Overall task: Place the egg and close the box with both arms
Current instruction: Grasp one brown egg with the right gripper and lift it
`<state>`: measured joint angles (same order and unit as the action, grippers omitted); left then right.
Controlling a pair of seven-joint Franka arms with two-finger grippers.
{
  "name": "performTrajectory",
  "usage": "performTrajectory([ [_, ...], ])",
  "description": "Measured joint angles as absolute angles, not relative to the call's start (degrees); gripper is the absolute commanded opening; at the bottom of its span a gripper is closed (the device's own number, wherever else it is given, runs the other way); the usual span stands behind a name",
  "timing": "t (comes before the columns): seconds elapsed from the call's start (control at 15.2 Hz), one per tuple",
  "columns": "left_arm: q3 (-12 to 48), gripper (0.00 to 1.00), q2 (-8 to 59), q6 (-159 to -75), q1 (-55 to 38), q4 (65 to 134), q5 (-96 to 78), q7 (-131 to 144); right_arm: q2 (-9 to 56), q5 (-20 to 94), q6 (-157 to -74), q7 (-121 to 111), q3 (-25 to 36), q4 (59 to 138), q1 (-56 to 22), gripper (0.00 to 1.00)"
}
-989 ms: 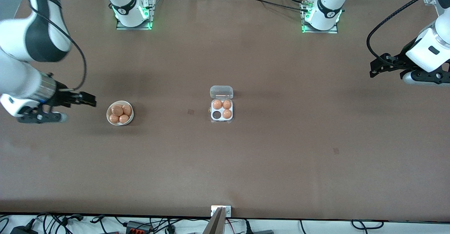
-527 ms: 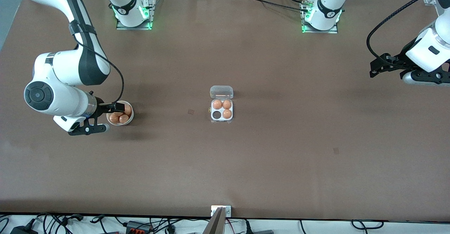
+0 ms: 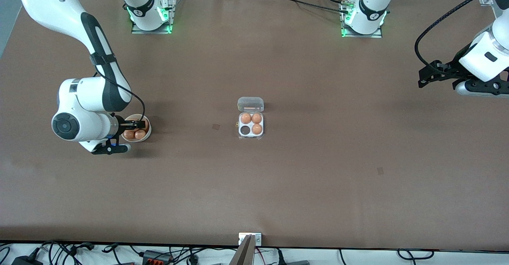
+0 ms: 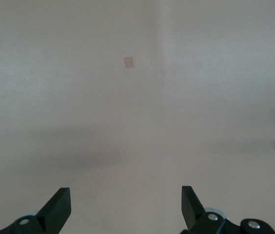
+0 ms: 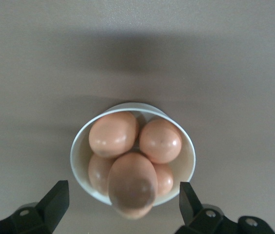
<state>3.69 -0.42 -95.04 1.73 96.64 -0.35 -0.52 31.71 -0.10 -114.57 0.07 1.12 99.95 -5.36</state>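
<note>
My right gripper should close on the topmost egg (image 5: 132,183) now. The gripper's fingers are on either side of the egg in the right wrist view, so they would hold it.
The box (image 3: 251,125) sits mid-table with its clear lid (image 3: 250,104) open. Three of its cells hold eggs, and the cell (image 3: 245,130) nearer the front camera, toward the right arm's end, is empty. A round white dish (image 3: 149,131) holds several orange-brown eggs (image 3: 139,134). My right gripper (image 3: 136,125) is open just over the dish. In the right wrist view its open, empty gripper (image 5: 123,202) frames the dish rim (image 5: 191,146), with the topmost egg (image 5: 131,184) between the fingers. My left gripper (image 3: 420,78) waits open and empty at the left arm's end, and the left wrist view (image 4: 126,204) shows only table under it.
Two small square marks lie on the brown table, one (image 3: 216,126) between dish and box, one (image 3: 380,171) nearer the front camera toward the left arm's end. A metal bracket (image 3: 249,239) sits at the table's front edge.
My right arm has swung in from the table's end, and its gripper has come over the dish of eggs. The left arm has not moved.
</note>
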Motion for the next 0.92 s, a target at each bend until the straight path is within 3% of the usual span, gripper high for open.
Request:
performTrajectory([
  [0.26, 3.7, 1.00, -0.4, -95.0, 1.7, 96.6, -0.4, -0.5, 32.0, -0.1, -114.7, 0.3, 1.1, 100.1, -5.3, 1.00],
  [0.46, 3.7, 1.00, -0.4, -95.0, 1.7, 96.6, -0.4, -0.5, 32.0, 0.0, -114.7, 0.6, 1.1, 100.1, -5.3, 0.78],
  [0.79, 3.7, 1.00, -0.4, -95.0, 1.7, 96.6, -0.4, -0.5, 32.0, 0.1, -114.3, 0.9, 1.1, 100.2, -5.3, 0.52],
  [0.92, 3.7, 1.00, -0.4, -95.0, 1.7, 96.6, -0.4, -0.5, 32.0, 0.3, -114.2, 1.6, 1.1, 100.2, -5.3, 0.20],
])
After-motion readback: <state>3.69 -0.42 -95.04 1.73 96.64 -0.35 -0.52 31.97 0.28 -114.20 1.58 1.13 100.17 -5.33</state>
